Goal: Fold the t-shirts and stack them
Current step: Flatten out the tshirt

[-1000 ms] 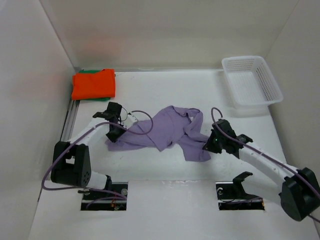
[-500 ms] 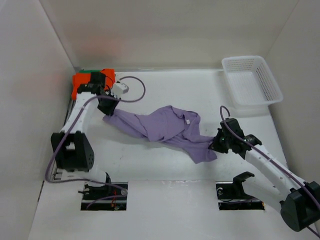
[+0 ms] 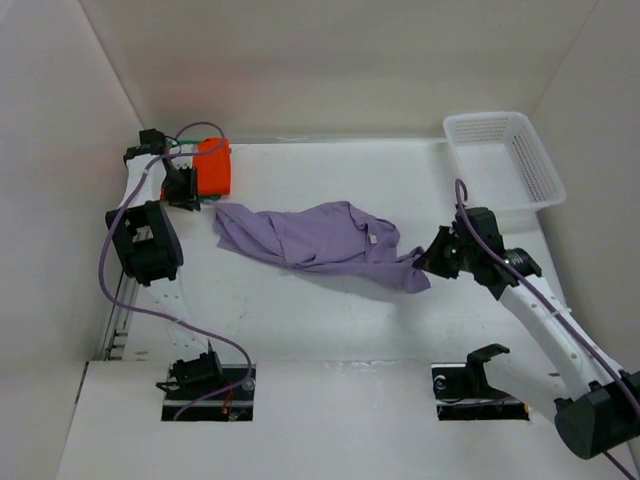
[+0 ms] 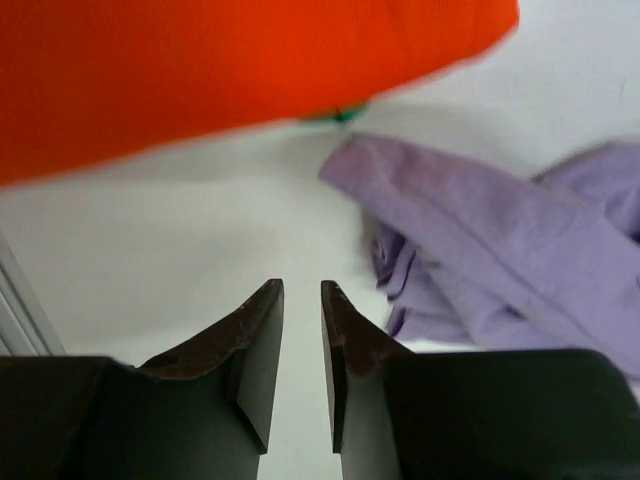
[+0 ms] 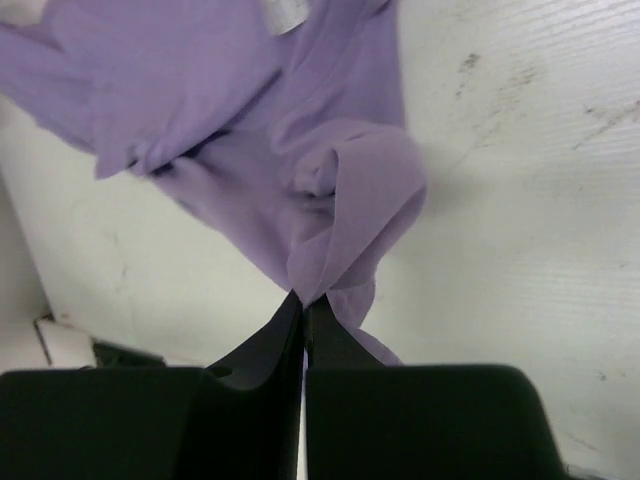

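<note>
Next, my left gripper grabs the lavender t-shirt's free corner (image 3: 221, 211) (image 4: 352, 168), opposite my right gripper's hold, to spread the shirt flat and fold it.
The lavender t-shirt (image 3: 310, 238) lies stretched out and crumpled across the middle of the table. My right gripper (image 3: 428, 262) is shut on its right end; the right wrist view shows the cloth (image 5: 340, 200) pinched between the closed jaws (image 5: 303, 298). My left gripper (image 3: 184, 194) is slightly open and empty (image 4: 302, 290), just left of the shirt's left corner (image 4: 450, 210). It is beside the folded orange t-shirt (image 3: 213, 167), which fills the top of the left wrist view (image 4: 200, 70). Only a sliver of the green t-shirt (image 4: 338, 117) shows under the orange one.
A white mesh basket (image 3: 497, 207) stands at the back right, just behind my right arm. White walls close the table on the left, back and right. A metal rail (image 3: 128, 262) runs along the left edge.
My left gripper has let go of the lavender shirt's left end and moved back-left beside the orange shirt. My right gripper has lifted the right end higher.
</note>
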`<state>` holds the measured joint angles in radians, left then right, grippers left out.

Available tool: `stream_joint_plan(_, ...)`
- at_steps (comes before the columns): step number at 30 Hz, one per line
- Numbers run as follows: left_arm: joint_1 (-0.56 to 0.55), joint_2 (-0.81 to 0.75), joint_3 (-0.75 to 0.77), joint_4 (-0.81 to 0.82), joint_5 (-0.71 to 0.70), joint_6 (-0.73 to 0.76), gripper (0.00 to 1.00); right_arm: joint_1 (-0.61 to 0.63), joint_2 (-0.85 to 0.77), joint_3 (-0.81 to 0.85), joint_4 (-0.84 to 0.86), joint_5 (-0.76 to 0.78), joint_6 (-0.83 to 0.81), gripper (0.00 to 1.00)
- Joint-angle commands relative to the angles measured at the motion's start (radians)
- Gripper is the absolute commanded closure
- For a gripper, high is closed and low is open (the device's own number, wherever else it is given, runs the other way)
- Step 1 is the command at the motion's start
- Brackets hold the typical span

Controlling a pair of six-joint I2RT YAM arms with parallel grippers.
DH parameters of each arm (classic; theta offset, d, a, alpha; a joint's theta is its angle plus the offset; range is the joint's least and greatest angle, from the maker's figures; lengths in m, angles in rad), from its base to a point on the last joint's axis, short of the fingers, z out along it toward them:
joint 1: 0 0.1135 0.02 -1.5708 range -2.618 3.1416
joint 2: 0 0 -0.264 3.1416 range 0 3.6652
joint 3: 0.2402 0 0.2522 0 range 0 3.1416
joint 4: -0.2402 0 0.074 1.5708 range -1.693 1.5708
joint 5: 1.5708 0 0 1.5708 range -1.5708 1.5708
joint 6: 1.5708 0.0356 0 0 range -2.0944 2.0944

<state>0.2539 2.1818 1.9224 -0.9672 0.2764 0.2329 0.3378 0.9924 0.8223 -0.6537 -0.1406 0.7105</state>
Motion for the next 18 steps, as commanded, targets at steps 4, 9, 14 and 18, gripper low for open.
stream_joint_plan(4, -0.121, -0.371, -0.342, 0.054, -0.011, 0.132, 0.64, 0.052, -0.104, 0.109, -0.132, -0.083, 0.003, 1.0)
stream_joint_plan(9, -0.164, -0.357, -0.496, 0.056, -0.065, 0.129, 0.56, 0.066, -0.109, 0.092, -0.127, -0.079, 0.01, 1.0)
stream_joint_plan(14, -0.155, -0.343, -0.6, 0.103, -0.065, 0.092, 0.5, 0.068, -0.112, 0.084, -0.115, -0.074, 0.015, 1.0)
stream_joint_plan(18, -0.172, -0.327, -0.626, 0.186, -0.082, 0.063, 0.49, 0.068, -0.112, 0.072, -0.107, -0.074, 0.017, 1.0)
